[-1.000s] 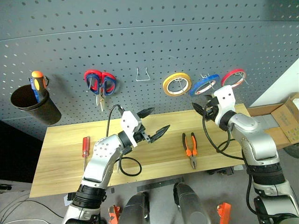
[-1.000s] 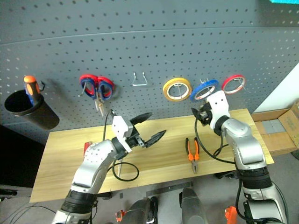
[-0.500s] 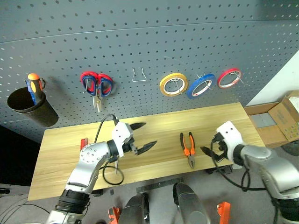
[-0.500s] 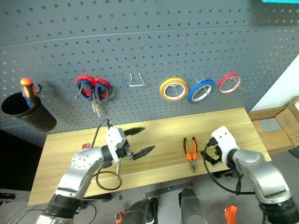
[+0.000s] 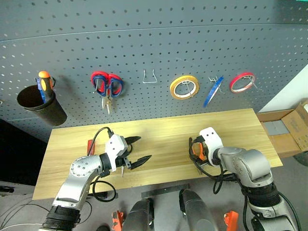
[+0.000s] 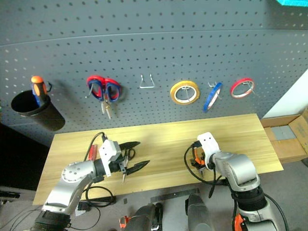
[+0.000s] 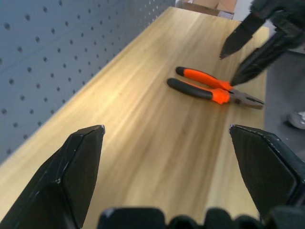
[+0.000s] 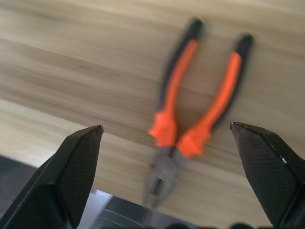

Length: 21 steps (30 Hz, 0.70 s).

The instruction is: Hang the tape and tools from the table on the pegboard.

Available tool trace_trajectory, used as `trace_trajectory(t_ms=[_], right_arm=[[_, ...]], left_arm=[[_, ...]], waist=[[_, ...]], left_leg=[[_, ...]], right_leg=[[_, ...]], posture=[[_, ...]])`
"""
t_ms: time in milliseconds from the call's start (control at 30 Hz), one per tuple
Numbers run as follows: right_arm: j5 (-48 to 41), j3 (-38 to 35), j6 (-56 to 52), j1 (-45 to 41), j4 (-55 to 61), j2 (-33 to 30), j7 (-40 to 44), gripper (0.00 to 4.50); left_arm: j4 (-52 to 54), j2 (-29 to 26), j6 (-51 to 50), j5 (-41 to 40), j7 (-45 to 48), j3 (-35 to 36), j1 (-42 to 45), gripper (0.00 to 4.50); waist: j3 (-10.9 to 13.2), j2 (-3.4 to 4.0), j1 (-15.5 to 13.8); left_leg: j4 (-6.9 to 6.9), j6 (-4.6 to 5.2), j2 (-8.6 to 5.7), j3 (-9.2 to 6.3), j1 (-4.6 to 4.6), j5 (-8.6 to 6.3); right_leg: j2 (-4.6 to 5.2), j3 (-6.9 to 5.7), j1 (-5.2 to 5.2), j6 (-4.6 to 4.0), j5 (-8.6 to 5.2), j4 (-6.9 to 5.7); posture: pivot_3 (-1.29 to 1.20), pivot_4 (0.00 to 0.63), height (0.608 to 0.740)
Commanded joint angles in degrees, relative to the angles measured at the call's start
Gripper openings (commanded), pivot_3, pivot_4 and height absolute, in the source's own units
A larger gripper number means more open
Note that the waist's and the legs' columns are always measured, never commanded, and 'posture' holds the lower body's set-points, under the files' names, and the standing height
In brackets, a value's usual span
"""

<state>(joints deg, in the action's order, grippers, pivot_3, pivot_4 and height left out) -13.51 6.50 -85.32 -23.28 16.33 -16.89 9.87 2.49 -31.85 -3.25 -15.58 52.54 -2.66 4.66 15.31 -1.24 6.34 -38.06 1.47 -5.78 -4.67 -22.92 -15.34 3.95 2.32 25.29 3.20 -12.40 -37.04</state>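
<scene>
My right gripper's fingers are still above the pliers, and closing now would miss, so it is too early to close. The right gripper lowers to the pliers, then closes on them.
The blue tape [image 5: 213,91] hangs on a hook of the pegboard [image 5: 144,38], turned edge-on. The orange-and-black pliers [image 8: 190,119] lie on the table [image 5: 163,130] near its front edge. My right gripper [image 8: 165,126] points down over them, open, one finger on each side, not touching. My left gripper [image 5: 135,149] is open low over the table's left part. The black-handled scissors [image 6: 125,158] lie under it, partly hidden. The red-handled screwdriver [image 5: 90,144] lies behind my left arm, mostly covered.
On the pegboard hang a yellow tape ring [image 5: 184,86], a red tape ring [image 5: 241,82], red-and-blue scissors [image 5: 107,85], a bare wire hook [image 5: 149,77] and a black cup [image 5: 41,103] holding an orange-topped screwdriver [image 5: 44,83]. A cardboard box [image 5: 291,127] stands right of the table.
My right gripper left the blue tape on its hook, dropped to the pliers and tipped downward, opening wider. The tape now hangs edge-on. My left gripper sank toward the table.
</scene>
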Motion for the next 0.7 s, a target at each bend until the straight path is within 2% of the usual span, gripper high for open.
trace_trajectory(t_ms=[33,367,700], right_arm=[[2.2,-3.4,-0.9,-1.6,-2.5,2.8,-3.1,4.45],[6.6,-6.0,3.4,-1.9,-8.3,9.6,-8.8,4.45],[8.8,-5.1,10.4,-2.7,-16.0,11.9,-10.1,4.45]], left_arm=[[2.9,-0.3,-0.1,0.0,-0.4,0.3,0.0,4.50],[4.2,-0.5,-0.7,-0.1,-0.5,0.2,-0.7,4.50],[8.8,-1.0,-3.7,-3.1,0.4,1.2,-1.7,4.50]], waist=[[0.0,0.00,0.0],[0.0,0.01,0.0],[0.0,0.01,0.1]], left_leg=[[-0.01,0.00,0.00,0.01,0.00,0.00],[0.00,0.00,0.03,0.02,0.01,0.00],[0.00,-0.01,0.03,0.03,0.02,0.00]], right_leg=[[0.00,0.00,0.00,-0.02,0.01,-0.01],[-0.03,-0.02,0.01,-0.03,0.02,-0.01],[-0.05,-0.01,0.02,-0.03,0.02,-0.02]], posture=[[-0.18,0.277,0.740],[-0.17,0.273,0.740],[-0.16,0.266,0.740]])
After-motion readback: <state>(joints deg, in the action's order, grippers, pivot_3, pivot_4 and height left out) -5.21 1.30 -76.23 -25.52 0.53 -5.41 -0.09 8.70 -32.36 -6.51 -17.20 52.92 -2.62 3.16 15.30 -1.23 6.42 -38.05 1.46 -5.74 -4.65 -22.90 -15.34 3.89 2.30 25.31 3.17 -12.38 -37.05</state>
